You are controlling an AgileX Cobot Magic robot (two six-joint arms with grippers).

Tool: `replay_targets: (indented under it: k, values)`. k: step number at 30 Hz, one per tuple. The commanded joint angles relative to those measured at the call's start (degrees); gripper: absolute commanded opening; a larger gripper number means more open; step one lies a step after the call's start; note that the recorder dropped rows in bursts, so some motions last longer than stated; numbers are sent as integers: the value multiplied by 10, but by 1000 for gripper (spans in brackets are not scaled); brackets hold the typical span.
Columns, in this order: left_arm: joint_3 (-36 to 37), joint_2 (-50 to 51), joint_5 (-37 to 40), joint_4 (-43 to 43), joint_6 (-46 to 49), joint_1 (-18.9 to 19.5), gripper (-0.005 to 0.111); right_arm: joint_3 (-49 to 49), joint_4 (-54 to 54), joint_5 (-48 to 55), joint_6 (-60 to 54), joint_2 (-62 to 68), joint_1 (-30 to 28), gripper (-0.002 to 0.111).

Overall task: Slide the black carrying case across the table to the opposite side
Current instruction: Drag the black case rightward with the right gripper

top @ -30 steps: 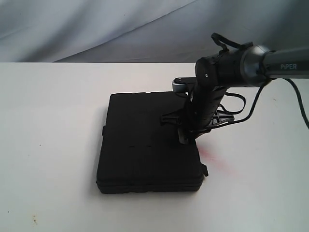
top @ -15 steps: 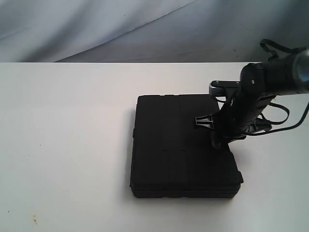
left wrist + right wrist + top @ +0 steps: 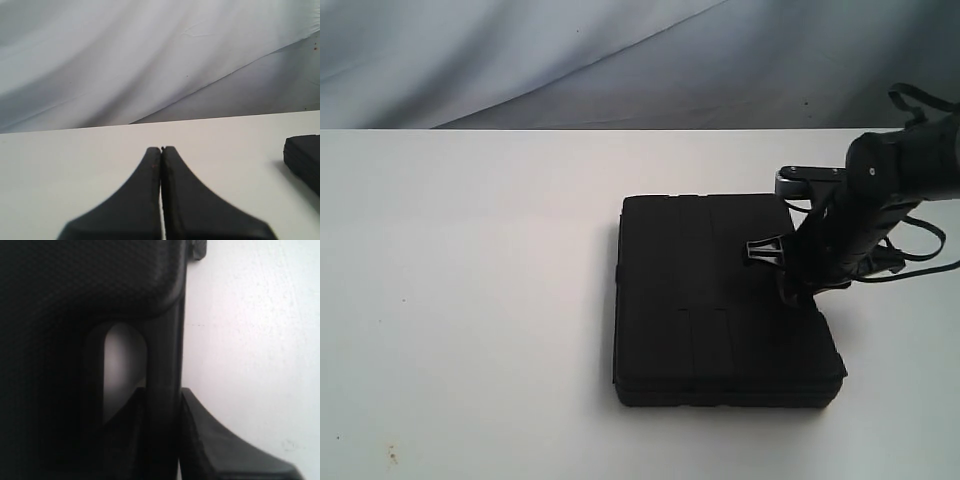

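My right gripper should keep hold of the case until the case gets about 6 cm farther to the right on the tabletop. The case's base (image 3: pixel 730 393) is still short of that place, so it's too early to let go.
The black carrying case (image 3: pixel 710 300) lies flat on the white table (image 3: pixel 470 280), right of centre in the exterior view. My right gripper (image 3: pixel 798 285) reaches down at the case's right edge and is shut on the case's handle bar (image 3: pixel 165 370), one finger in the handle opening and one outside. The textured case lid (image 3: pixel 75 290) fills much of the right wrist view. My left gripper (image 3: pixel 161 148) is shut with nothing in it, hovering well above bare table; a corner of the case (image 3: pixel 304 157) shows at the edge of the left wrist view. The left arm is out of the exterior view.
A grey-white cloth backdrop (image 3: pixel 570 60) hangs behind the table's far edge. Small specks (image 3: pixel 390 455) mark the tabletop near the front left. Cables (image 3: pixel 920 245) loop off the right arm beside the case.
The right gripper has dragged the case to the right across the table, covering the pink smear that showed by its right edge a second ago. The movement slowed in the last half second.
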Motion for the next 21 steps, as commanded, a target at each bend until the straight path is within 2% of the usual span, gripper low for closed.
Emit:
replay_targets:
  k: [1,21]
  values:
    - [3,-2,-1,0,-1,1,0,34,-23,-5,-10,-8,-26,0]
    - [3,-2,-1,0,-4,1,0,57,-37,-4,-38,-36,-84,0]
